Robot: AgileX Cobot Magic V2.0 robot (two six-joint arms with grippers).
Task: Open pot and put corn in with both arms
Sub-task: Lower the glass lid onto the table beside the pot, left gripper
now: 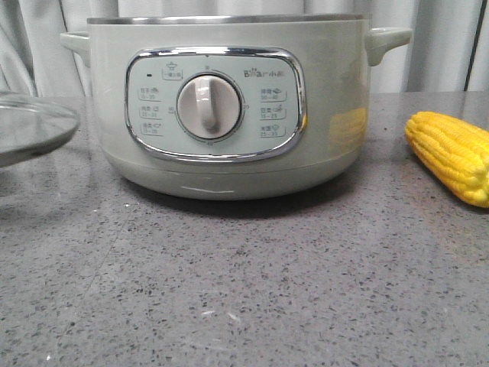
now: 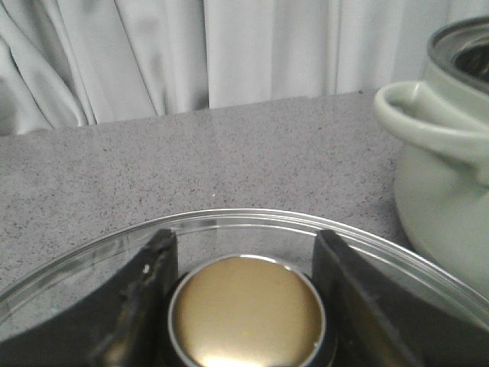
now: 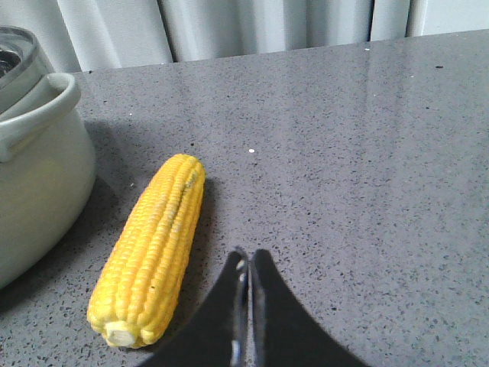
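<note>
The glass lid's lower edge (image 1: 23, 157) hangs above the tabletop beside the pot (image 1: 229, 46), so my left gripper should keep hold of the lid and lower it about 6 cm onto the tabletop first, then let go.
The pale green pot (image 1: 229, 46) stands open in the middle of the table, its dial facing me; it also shows in the left wrist view (image 2: 443, 199). The clear glass lid (image 1: 30, 126) is low at the pot's left. My left gripper (image 2: 246, 237) is shut on the lid's brass knob (image 2: 246, 313), one finger on each side. The yellow corn (image 1: 454, 153) lies on the table right of the pot. In the right wrist view my right gripper (image 3: 249, 256) is shut and empty, just beside the corn (image 3: 153, 245), not touching it.
The grey speckled table (image 1: 244, 290) runs back to white curtains (image 2: 229, 46). The pot's side handles (image 2: 428, 115) stick out left and right. Neither gripper shows in the front view.
</note>
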